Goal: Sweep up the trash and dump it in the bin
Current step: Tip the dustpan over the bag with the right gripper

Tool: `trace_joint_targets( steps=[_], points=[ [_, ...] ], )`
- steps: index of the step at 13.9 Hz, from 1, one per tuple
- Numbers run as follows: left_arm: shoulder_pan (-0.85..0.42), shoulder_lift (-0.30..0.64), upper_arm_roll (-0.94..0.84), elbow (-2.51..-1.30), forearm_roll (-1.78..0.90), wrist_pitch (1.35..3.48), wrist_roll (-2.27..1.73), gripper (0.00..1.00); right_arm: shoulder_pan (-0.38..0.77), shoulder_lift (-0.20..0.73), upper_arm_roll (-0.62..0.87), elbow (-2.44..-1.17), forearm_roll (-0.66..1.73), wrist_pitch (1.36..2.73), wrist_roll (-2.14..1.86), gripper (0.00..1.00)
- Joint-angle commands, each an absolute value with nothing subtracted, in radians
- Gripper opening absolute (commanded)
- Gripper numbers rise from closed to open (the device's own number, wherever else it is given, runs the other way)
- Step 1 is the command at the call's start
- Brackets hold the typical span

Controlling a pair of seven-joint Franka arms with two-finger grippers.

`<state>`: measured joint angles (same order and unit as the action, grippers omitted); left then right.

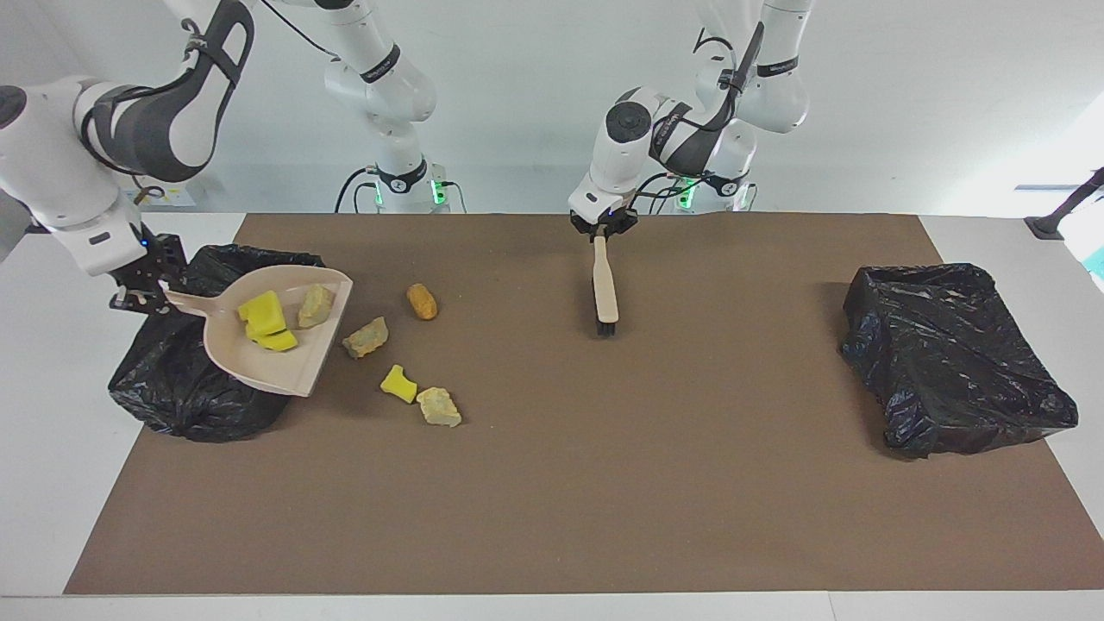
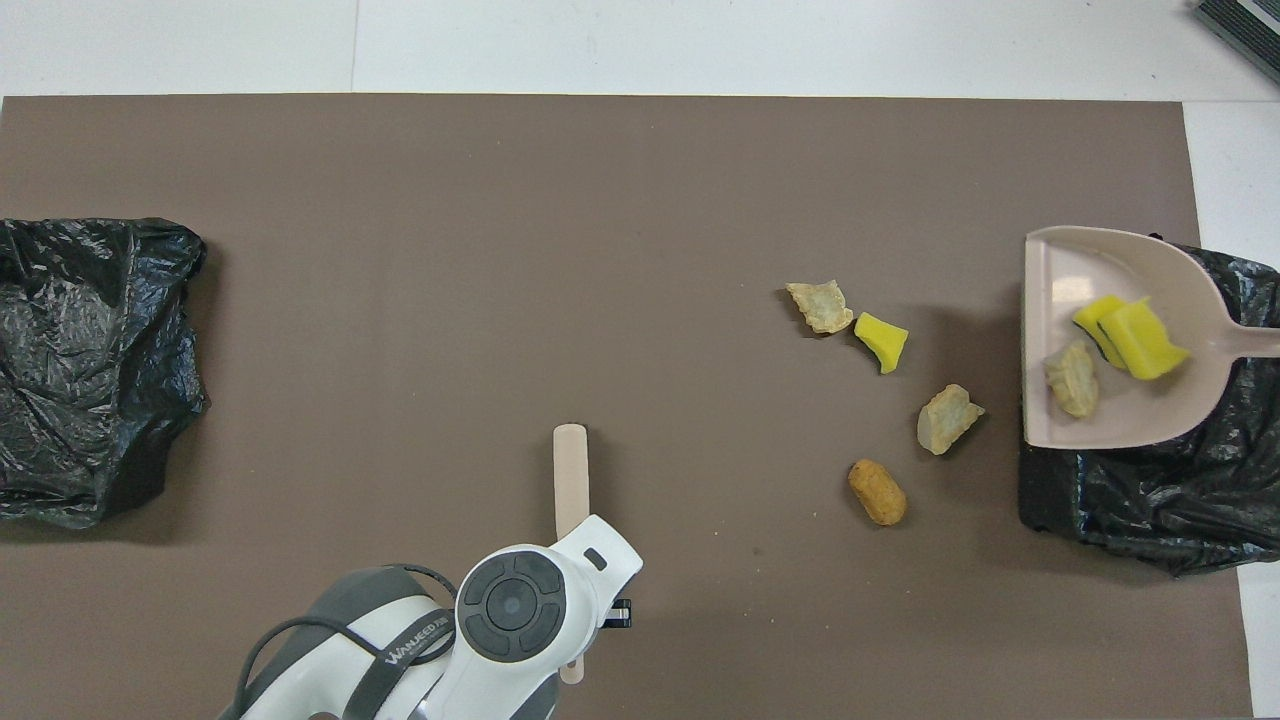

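The lower edge of the brush stands at the brown mat, so the brush would rest there. My left gripper opens now.
My right gripper [image 1: 142, 293] is shut on the handle of a beige dustpan [image 1: 267, 366], held raised and partly over a black bag-lined bin [image 1: 194, 397]. In the pan lie yellow sponge pieces [image 1: 263, 321] and a tan chunk [image 1: 316, 304]. On the mat beside the bin lie a tan chunk [image 1: 366, 336], a brown nugget [image 1: 422, 301], a yellow piece [image 1: 398, 383] and another tan chunk [image 1: 440, 407]. My left gripper [image 1: 601, 231] is shut on a beige brush [image 1: 605, 289], which hangs bristles down at the mat's middle. The overhead view shows the pan [image 2: 1100, 270] and the brush [image 2: 570, 470].
A second black bag-lined bin [image 1: 949, 354] stands at the left arm's end of the brown mat [image 1: 604, 483]. It also shows in the overhead view [image 2: 90, 360]. White table shows around the mat.
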<state>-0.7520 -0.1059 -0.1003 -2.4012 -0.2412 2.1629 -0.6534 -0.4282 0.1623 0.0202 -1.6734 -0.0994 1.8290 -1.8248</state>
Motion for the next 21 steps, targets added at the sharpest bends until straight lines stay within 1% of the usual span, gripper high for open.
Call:
trace_joint_targets(
  steps=[1, 2, 4, 5, 6, 8, 9, 11, 12, 14, 16, 18, 20, 21],
  points=[
    [-0.773, -0.126, -0.086, -2.436, -0.276, 2.187, -0.678, 0.00, -0.495, 0.127, 0.029, -1.686, -0.202, 1.830, -1.852, 0.00],
    [-0.773, -0.126, -0.086, -2.436, -0.276, 2.189, -0.722, 0.00, -0.515, 0.126, 0.023, -1.692, -0.227, 1.836, -1.844, 0.00],
    [-0.773, -0.126, -0.086, -2.436, -0.276, 2.189, -0.718, 0.00, -0.517, 0.109, 0.021, -1.719, -0.352, 1.848, -1.730, 0.00],
    [-0.773, -0.126, -0.086, -2.436, -0.276, 2.189, -0.716, 0.04, -0.515, 0.091, 0.023, -1.755, -0.407, 1.868, -1.619, 0.00],
    [-0.773, -0.124, -0.086, -2.436, -0.276, 2.191, -0.712, 0.18, -0.515, 0.074, 0.026, -1.787, -0.438, 1.882, -1.515, 0.00],
    [-0.762, -0.117, -0.084, -2.427, -0.276, 2.186, -0.585, 0.94, -0.505, 0.057, 0.026, -1.815, -0.445, 1.853, -1.312, 0.00],
    [-0.756, -0.114, -0.081, -2.421, -0.276, 2.175, -0.545, 1.00, -0.499, 0.057, 0.028, -1.812, -0.459, 1.812, -1.255, 0.00],
    [-0.749, -0.109, -0.080, -2.395, -0.276, 2.145, -0.561, 1.00, -0.462, 0.057, 0.028, -1.796, -0.515, 1.754, -1.203, 0.00],
    [-0.727, -0.109, -0.078, -2.376, -0.276, 2.125, -0.572, 1.00, -0.454, 0.055, 0.026, -1.792, -0.543, 1.743, -1.206, 0.00],
    [-0.654, -0.115, -0.077, -2.317, -0.275, 2.039, -0.574, 1.00, -0.404, 0.048, 0.037, -1.766, -0.648, 1.672, -1.218, 0.00],
    [-0.576, -0.123, -0.075, -2.231, -0.261, 1.933, -0.565, 1.00, -0.361, 0.026, 0.037, -1.766, -0.707, 1.660, -1.223, 0.00],
    [-0.493, -0.168, -0.075, -2.179, -0.243, 1.870, -0.548, 1.00, -0.324, 0.009, 0.038, -1.766, -0.770, 1.657, -1.242, 0.00],
    [-0.460, -0.178, -0.074, -2.131, -0.166, 1.791, -0.519, 1.00, -0.290, -0.005, 0.038, -1.766, -0.805, 1.655, -1.285, 0.00],
    [-0.421, -0.179, -0.074, -2.108, -0.131, 1.754, -0.497, 1.00, -0.275, -0.009, 0.040, -1.766, -0.849, 1.652, -1.287, 0.00]
  ],
)
